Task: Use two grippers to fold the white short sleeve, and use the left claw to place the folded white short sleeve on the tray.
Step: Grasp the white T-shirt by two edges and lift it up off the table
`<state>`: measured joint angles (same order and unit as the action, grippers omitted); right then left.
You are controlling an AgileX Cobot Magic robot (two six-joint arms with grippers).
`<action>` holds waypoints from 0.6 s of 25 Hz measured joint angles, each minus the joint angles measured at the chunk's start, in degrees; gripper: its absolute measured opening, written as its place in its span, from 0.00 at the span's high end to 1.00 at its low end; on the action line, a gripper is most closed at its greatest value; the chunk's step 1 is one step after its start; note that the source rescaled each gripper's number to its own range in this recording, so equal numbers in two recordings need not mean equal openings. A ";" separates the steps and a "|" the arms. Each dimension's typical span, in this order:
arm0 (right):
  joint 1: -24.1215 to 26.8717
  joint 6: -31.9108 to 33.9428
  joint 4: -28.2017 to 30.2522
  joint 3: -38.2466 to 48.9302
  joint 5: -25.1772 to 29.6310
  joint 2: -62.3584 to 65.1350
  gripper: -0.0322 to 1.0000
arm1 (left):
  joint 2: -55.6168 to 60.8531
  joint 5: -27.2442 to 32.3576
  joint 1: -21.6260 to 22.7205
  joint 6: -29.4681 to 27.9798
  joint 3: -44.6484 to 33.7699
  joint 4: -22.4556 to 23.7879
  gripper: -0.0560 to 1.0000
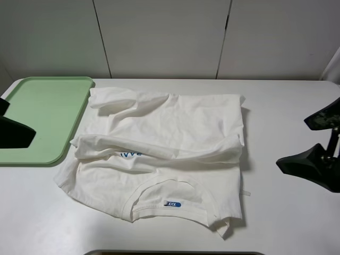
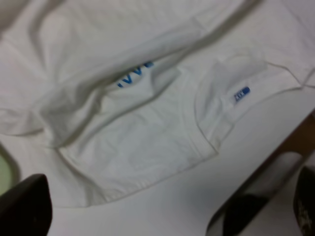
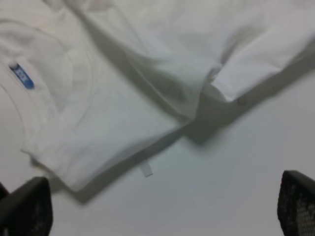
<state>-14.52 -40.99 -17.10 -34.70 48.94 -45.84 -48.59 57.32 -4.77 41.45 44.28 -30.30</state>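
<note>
To fold the white short sleeve, my right gripper will next grab the fold's end [image 1: 237, 147], since only the thick fold [image 1: 196, 153] stands up while the rest lies slack.
The white short sleeve [image 1: 164, 154] lies wrinkled and partly folded over itself on the table, collar and blue neck label [image 1: 172, 204] toward the front. A fold half hides its blue lettering [image 1: 130, 154]. Its left edge touches the pale green tray [image 1: 40, 117], which stands at the back left. My left gripper [image 1: 18, 119] is open and empty over the tray's near part, left of the shirt. My right gripper [image 1: 292, 143] is open and empty to the right of the shirt. The left wrist view shows the shirt [image 2: 138, 128], the right wrist view its corner [image 3: 123, 108].
The white table [image 1: 287, 212] ends at a grey panelled wall [image 1: 159, 37] at the back. A small piece of tape is stuck to the table at the shirt's right edge, also in the right wrist view [image 3: 146, 169]. A dark edge [image 1: 175, 253] shows at the front.
</note>
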 joint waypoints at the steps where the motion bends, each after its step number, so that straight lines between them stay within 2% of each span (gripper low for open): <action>1: -0.85 -0.20 0.32 0.00 -1.16 -2.01 0.00 | -2.48 -0.12 -0.29 0.78 0.00 -0.52 0.02; 4: -4.02 -0.32 3.47 0.00 -4.44 -9.34 0.00 | -6.38 -0.76 -1.51 2.53 0.00 -0.85 0.02; 7: -5.02 -0.32 4.47 -0.04 -5.31 -11.84 0.00 | -10.85 -2.21 -3.66 4.63 0.00 -0.16 0.03; 10: -8.18 -0.32 7.99 -0.04 -9.18 -20.25 0.00 | -14.61 -4.16 -6.10 5.31 0.00 2.05 0.04; 15: -9.89 -0.32 9.80 -0.04 -12.37 -24.60 0.00 | -17.97 -7.43 -9.39 7.25 0.00 6.10 0.04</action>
<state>-24.41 -41.31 -7.30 -34.74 36.58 -70.44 -66.56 49.88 -14.16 48.70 44.28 -24.20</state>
